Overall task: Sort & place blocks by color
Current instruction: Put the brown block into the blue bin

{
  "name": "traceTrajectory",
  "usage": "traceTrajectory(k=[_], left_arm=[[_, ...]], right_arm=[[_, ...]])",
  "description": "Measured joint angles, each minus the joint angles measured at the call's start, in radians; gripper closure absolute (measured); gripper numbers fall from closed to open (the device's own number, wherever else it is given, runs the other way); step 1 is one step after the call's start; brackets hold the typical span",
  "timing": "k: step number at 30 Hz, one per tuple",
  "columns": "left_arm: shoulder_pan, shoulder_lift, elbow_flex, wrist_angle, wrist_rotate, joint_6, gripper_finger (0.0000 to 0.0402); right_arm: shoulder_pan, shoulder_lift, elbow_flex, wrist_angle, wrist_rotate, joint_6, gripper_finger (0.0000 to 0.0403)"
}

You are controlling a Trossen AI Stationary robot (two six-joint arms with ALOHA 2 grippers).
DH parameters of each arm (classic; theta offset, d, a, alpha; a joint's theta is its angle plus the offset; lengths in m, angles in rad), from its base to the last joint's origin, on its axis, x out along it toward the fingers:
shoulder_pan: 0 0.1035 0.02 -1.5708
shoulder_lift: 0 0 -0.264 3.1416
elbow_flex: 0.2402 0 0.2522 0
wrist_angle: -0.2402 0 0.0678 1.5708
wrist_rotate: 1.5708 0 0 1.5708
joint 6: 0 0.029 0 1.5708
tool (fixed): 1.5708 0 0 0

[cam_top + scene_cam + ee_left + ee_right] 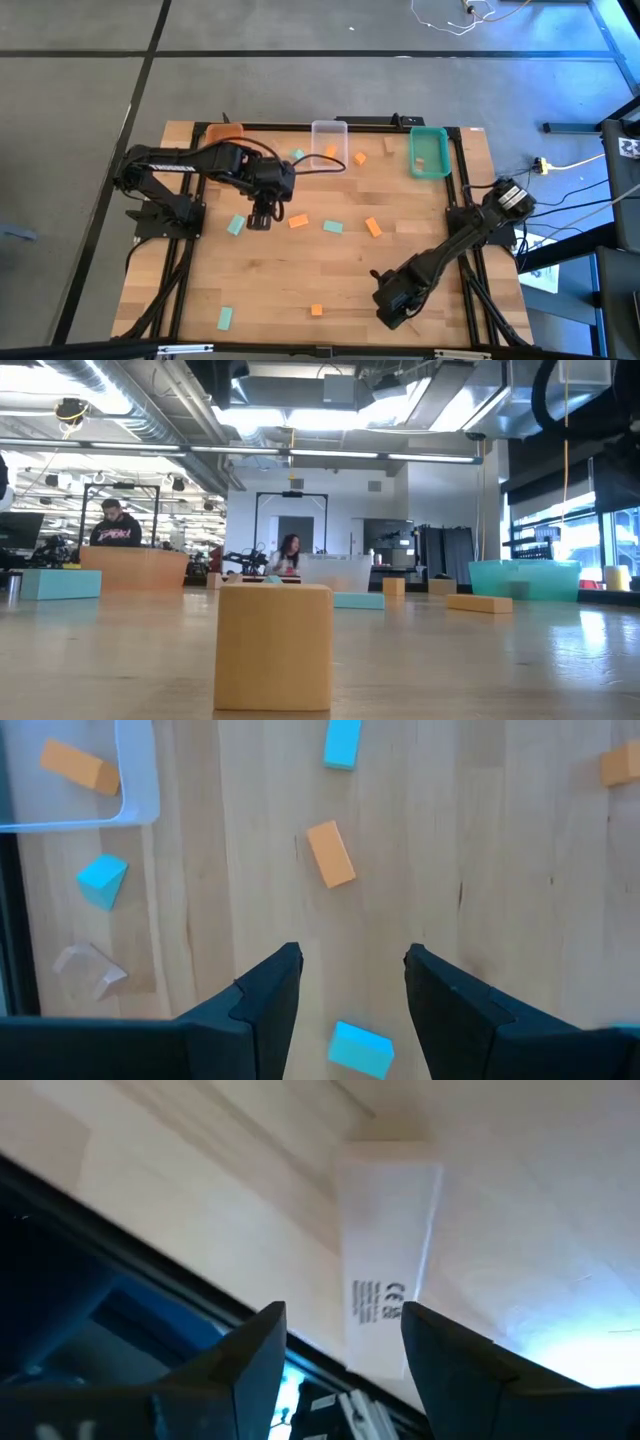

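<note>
The right gripper's fingers stop above the labelled light block's near end (378, 1330), so they would miss it if they closed now. The right gripper should go lower first, then close on the block.
Small orange, mint and light wood blocks lie scattered flat on the wooden table (330, 270). My left gripper (262, 215) hangs open above the table's left middle. In its wrist view the open fingers (350, 960) frame a mint block (361, 1048) on the table far below them, with an orange block (330, 853) just beyond. My right gripper (390, 308) is low near the table's front edge, right of centre. It is open (345, 1315) with nothing between its fingers, over a light wood block with printed marks (385, 1260). The left gripper's fingers show in the low view, near its top edge.
Along the far edge stand an orange bin (225, 131), a clear bin (329, 135) with an orange block (80, 767) inside, and a teal bin (429, 152) holding a block. An orange block (273, 645) sits close to the low camera. People sit in the room beyond.
</note>
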Motion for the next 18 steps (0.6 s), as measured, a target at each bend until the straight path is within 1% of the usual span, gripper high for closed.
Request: traceTrajectory(k=[6, 15, 18], left_arm=[[-0.014, 0.000, 0.000, 0.000, 0.000, -0.005, 0.0231], [-0.015, 0.000, 0.000, 0.000, 0.000, -0.005, 0.0231], [-0.015, 0.000, 0.000, 0.000, 0.000, -0.005, 0.0231]], right_arm=[[0.003, 0.031, 0.000, -0.014, 0.009, -0.014, 0.0202], [0.004, 0.036, 0.000, -0.016, 0.072, -0.016, 0.0202], [0.005, 0.040, 0.000, -0.015, 0.075, -0.016, 0.0202]])
